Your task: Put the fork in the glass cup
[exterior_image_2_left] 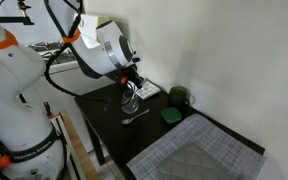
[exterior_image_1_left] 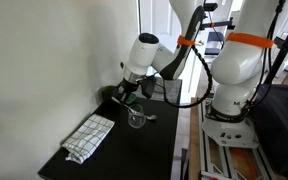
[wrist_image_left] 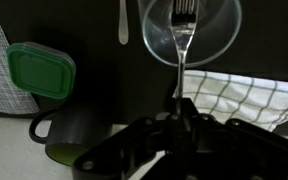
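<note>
The fork's neck crosses the glass cup's near rim and its tines sit well within the glass cup's opening, so my gripper releases the fork next.
My gripper is shut on the handle of the slim fork. The fork points away from the jaws, and in the wrist view its tines lie inside the round rim of the clear glass cup. In both exterior views the gripper hangs just above the glass cup, which stands upright on the dark table. A silver strip of the fork shows under the fingers. How deep the tines reach into the glass I cannot tell.
A silver spoon lies beside the glass. A green-lidded box and a dark green mug stand near the wall. A checked cloth covers the table's other end.
</note>
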